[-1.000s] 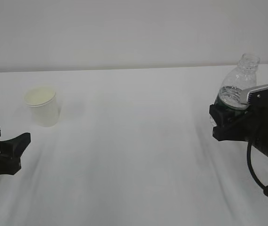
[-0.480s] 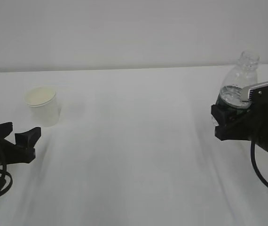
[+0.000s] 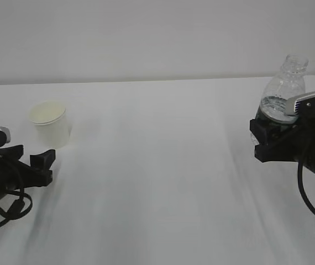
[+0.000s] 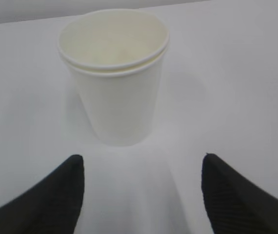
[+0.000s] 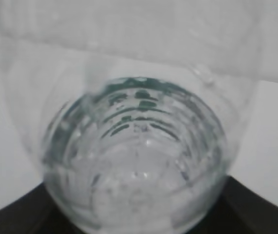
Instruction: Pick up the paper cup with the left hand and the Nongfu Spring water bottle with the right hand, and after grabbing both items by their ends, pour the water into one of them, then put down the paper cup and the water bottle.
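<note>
The paper cup flares out to a wide open rim, so next my left gripper grabs the cup by its narrower lower body.
The white paper cup stands upright on the table at the left, and it fills the upper middle of the left wrist view. My left gripper is open just in front of it, close to the tabletop, with nothing between its fingers. At the right edge the clear, capless Nongfu Spring water bottle stands upright in my right gripper, which is shut on its lower part. The bottle fills the right wrist view. Water shows above the fingers.
A white table stretches between the two arms and ends at a plain wall behind. Black cables loop below the left arm and hang under the right arm.
My left gripper has moved forward and to the right, coming close to the cup. My right gripper has risen slightly with the bottle in it.
</note>
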`<state>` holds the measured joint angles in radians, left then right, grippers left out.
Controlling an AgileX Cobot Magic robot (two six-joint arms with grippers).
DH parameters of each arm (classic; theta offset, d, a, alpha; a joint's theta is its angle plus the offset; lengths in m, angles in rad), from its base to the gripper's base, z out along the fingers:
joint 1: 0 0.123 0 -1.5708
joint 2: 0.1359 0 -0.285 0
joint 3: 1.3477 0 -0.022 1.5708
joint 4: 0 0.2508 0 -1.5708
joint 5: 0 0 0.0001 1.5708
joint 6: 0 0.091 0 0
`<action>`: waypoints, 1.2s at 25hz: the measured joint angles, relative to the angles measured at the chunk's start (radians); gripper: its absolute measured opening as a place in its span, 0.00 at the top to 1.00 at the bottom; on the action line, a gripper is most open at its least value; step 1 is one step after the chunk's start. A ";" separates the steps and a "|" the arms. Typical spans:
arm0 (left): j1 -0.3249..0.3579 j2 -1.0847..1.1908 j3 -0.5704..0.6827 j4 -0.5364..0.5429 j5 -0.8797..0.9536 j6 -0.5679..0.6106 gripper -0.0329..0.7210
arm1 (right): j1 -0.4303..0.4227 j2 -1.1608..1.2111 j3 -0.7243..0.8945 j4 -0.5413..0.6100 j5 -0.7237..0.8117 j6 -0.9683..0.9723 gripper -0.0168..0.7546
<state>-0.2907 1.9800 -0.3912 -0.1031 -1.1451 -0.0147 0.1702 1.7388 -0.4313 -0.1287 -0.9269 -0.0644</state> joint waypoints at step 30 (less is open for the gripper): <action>0.279 0.168 -0.170 0.498 0.000 -0.159 0.24 | 0.000 0.000 0.002 -0.001 0.006 -0.005 0.38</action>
<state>-0.0122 2.1481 -0.5611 0.3953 -1.1451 -0.1740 0.1702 1.7388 -0.4297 -0.1300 -0.9212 -0.0691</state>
